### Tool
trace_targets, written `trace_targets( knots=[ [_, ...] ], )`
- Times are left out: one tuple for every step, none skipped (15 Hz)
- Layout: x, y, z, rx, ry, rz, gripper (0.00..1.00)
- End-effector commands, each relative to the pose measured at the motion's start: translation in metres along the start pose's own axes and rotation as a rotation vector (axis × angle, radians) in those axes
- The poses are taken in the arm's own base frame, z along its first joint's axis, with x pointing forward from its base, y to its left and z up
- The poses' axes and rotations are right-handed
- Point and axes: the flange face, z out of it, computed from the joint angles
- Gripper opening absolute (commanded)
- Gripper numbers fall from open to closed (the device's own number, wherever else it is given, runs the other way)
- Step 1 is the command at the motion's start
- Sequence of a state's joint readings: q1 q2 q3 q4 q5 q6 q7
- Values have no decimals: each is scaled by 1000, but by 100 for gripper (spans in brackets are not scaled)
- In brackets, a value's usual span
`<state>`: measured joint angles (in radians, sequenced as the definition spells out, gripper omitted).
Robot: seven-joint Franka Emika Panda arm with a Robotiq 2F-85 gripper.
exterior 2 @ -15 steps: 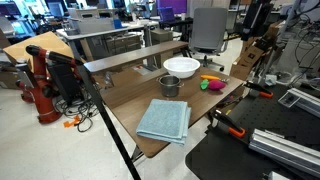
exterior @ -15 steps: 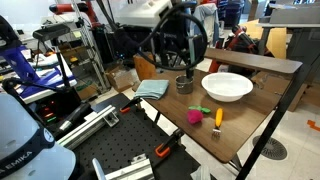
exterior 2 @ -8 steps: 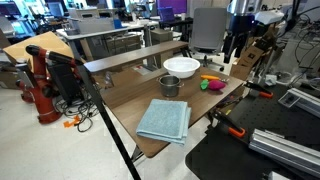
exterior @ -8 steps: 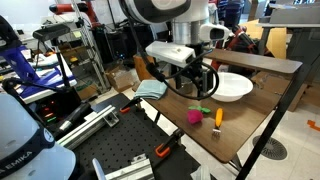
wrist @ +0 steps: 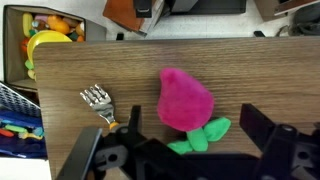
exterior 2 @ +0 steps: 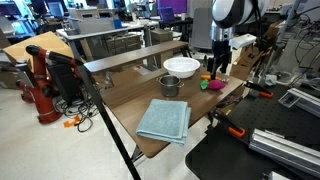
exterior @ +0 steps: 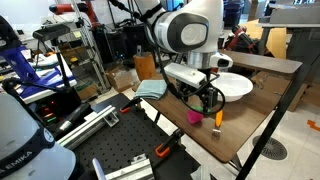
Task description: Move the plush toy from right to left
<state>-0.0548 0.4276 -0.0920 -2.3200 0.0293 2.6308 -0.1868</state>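
My gripper moves down first and then closes on the toy, since its fingers stop above the plush toy (exterior: pixel 195 117) (wrist: pixel 184 98) and closing now would miss it.
The plush toy (wrist: pixel 184 98) is a magenta-pink lump with a small green stem and leaves. It lies on the wooden table near the front edge in both exterior views (exterior: pixel 193 117) (exterior 2: pixel 211 86). My gripper (wrist: pixel 192 122) is open and hangs just above the toy, with one dark finger on each side of its green end. In both exterior views the gripper (exterior: pixel 207 101) (exterior 2: pixel 217 70) is low over the toy. Nothing is held.
A slim orange-yellow item (exterior: pixel 218 118) with a silver fork-like head (wrist: pixel 97 99) lies close beside the toy. A white bowl (exterior: pixel 230 86) (exterior 2: pixel 181 66), a metal cup (exterior 2: pixel 170 85) and a folded blue cloth (exterior 2: pixel 163 120) (exterior: pixel 152 88) share the table. A bin of toys (wrist: pixel 45 40) stands past the table edge.
The arm has swung in from the right in exterior view 2 and come down over the plush toy. The toy and the other items have not moved.
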Motion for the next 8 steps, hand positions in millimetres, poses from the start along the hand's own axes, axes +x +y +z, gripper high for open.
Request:
trace_targets(
  knots=[
    [17,5,23,0,-20,12,100],
    [20,6,29,-5,-25,14,100],
    [21,6,35,-10,-33,15,100],
    [24,7,40,-14,-40,14,100],
    [26,7,45,-21,-42,14,100],
    [27,6,48,-27,-43,10,75],
    [28,6,51,-30,-44,9,74],
    [30,6,53,-32,-45,6,66]
  ],
)
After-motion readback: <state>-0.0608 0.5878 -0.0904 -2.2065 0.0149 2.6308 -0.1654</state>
